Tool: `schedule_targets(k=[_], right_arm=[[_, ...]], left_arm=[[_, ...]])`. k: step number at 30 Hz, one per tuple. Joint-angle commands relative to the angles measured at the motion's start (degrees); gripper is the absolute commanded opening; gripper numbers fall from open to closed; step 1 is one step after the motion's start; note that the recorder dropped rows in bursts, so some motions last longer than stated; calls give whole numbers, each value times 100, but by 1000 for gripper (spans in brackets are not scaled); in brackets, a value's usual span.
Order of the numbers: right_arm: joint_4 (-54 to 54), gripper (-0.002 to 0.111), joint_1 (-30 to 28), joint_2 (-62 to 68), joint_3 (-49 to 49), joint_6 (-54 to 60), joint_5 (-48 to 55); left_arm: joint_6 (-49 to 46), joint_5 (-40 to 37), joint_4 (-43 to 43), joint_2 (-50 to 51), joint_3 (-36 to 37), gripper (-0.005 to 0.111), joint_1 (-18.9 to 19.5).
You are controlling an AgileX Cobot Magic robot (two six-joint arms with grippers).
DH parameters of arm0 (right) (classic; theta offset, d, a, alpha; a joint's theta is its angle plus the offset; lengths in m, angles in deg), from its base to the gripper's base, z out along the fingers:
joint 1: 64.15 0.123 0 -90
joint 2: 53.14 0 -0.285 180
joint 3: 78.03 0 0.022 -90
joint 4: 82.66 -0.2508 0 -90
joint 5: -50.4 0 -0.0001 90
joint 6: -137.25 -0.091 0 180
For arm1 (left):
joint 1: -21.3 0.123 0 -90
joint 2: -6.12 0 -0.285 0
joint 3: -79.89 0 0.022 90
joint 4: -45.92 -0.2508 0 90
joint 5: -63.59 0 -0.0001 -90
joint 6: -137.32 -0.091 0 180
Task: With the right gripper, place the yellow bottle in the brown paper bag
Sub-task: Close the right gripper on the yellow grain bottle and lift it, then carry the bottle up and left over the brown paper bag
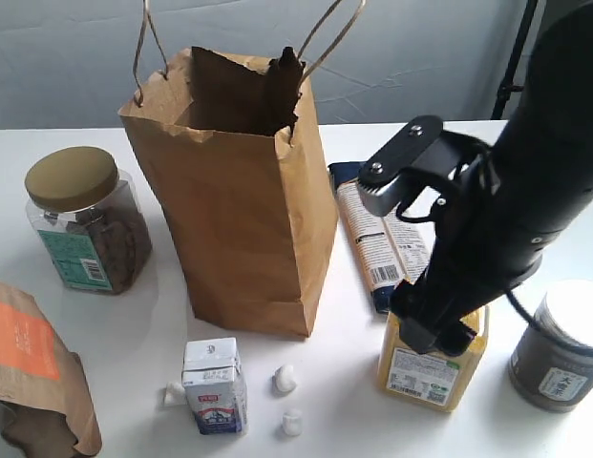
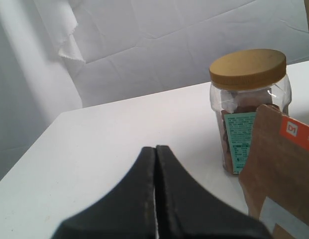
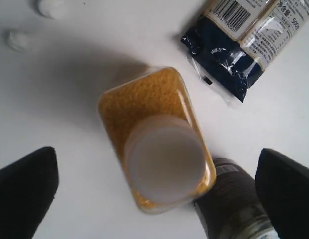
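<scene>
The yellow bottle has to go into the brown paper bag (image 1: 243, 200), so I will grab its grain-filled body (image 1: 432, 370) with my right gripper next.
The yellow bottle (image 1: 432, 374) stands upright on the white table, front right of the tall brown paper bag (image 1: 243, 200). From above, its white cap (image 3: 164, 158) and yellow grains show. My right gripper (image 1: 437, 329) hangs directly over the bottle, hiding its cap in the exterior view. In the right wrist view that gripper (image 3: 155, 167) is open wide, one black finger (image 3: 25, 186) on each side of the bottle and apart from it. The bag's top is open, its handles upright. My left gripper (image 2: 155, 149) is shut on nothing, low over the table.
A dark round jar (image 1: 561, 348) stands close right of the bottle. A dark-blue packet (image 1: 377, 239) lies between bag and bottle. A gold-lidded jar (image 1: 86, 219), an orange-labelled pouch (image 1: 29, 377), a small carton (image 1: 215, 386) and white lumps (image 1: 285, 380) are left and front.
</scene>
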Motion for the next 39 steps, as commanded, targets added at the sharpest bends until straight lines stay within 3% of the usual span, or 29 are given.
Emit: schedule_targets(k=[1,4,6,9,10,11,18,23,28,32,39], right_arm=[[210,105,-70,822,32,212,-258],[168,101,-70,1202,32,264,-276],[116,87,-70,1263,32,287,-276],[16,39,-70,1214,32,287,-253],[-8,14,-70,1175,32,287,-253],[-8,-1,-70,1097,32,301,-253],[-459,0,30,-137,-63,-70,-957],[-1622,0,665,-1669,-532,-108,-2352],[-1653,0,1371,-2516,-601,-16,-4302],[-1180,0,1387,-2366,-457,-38,-5057],[-246,0,938,-1059,729,-195,-5186]], left_arm=[[12,19,0,-25,17,0,-34],[12,19,0,-25,17,0,-34],[12,19,0,-25,17,0,-34],[12,19,0,-25,17,0,-34],[12,19,0,-25,17,0,-34],[12,19,0,-25,17,0,-34],[12,19,0,-25,17,0,-34],[12,19,0,-25,17,0,-34],[12,19,0,-25,17,0,-34],[12,19,0,-25,17,0,-34],[12,19,0,-25,17,0,-34]])
